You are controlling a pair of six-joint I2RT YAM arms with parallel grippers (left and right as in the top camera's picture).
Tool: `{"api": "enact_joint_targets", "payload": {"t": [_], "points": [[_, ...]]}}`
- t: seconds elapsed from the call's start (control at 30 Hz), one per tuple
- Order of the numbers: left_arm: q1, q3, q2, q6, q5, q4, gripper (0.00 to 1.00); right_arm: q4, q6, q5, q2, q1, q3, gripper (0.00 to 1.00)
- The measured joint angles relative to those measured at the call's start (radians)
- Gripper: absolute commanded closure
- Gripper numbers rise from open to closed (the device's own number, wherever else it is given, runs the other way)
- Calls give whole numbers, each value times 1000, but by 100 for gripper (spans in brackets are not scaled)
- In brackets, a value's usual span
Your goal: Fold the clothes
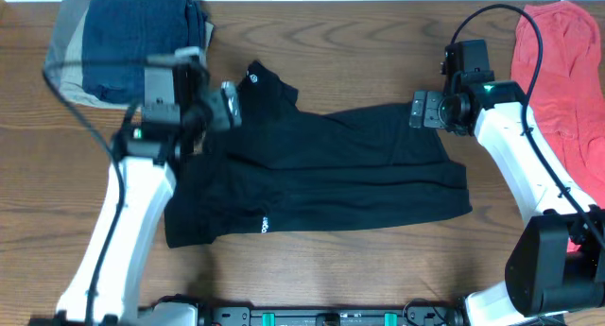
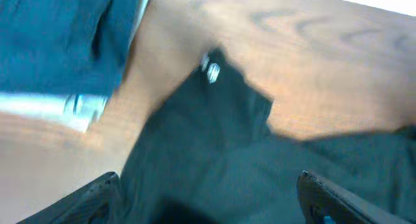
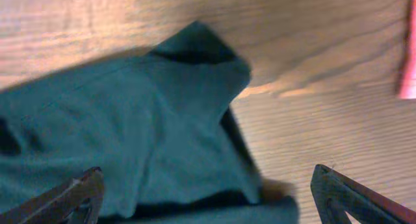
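Next, my left gripper picks up the black garment [image 1: 321, 170] by its far corner [image 1: 262, 80] beside the folded stack, to fold its far edge over.
A black garment [image 1: 321, 170] lies spread flat across the middle of the wooden table, with a small white logo near its lower left. My left gripper [image 1: 227, 107] hovers open over its upper left corner, which shows as a dark flap [image 2: 221, 120] in the left wrist view. My right gripper [image 1: 421, 111] hovers open over its upper right corner, seen as a teal-looking fold [image 3: 162, 120] in the right wrist view. Both sets of fingers [image 2: 208, 198] [image 3: 208, 191] are spread wide and hold nothing.
A folded stack of dark blue and grey clothes [image 1: 128, 38] sits at the back left, also visible in the left wrist view [image 2: 58, 42]. A red garment [image 1: 562, 71] lies at the right edge. Bare wood [image 1: 359, 52] lies behind the black garment.
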Motion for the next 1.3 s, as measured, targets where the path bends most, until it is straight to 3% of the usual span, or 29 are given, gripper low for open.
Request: {"api": "enact_joint_targets", "payload": {"t": [0.17, 0.37, 0.63, 1.1, 1.17, 1.23, 1.3], "points": [[0, 240, 251, 58, 35, -24, 11, 3, 0, -36, 0, 0, -71, 1], [0, 387, 480, 137, 44, -10, 11, 13, -2, -50, 0, 0, -150, 1], [12, 395, 644, 197, 44, 84, 12, 53, -16, -53, 0, 0, -235, 1], [18, 396, 815, 261, 46, 100, 19, 73, -16, -55, 0, 0, -243, 1], [18, 399, 817, 262, 49, 108, 25, 74, -16, -56, 0, 0, -243, 1], [18, 399, 819, 261, 49, 111, 39, 74, -16, -57, 0, 0, -243, 1], [18, 399, 820, 263, 53, 113, 64, 74, -16, -57, 0, 0, -243, 1]]}}
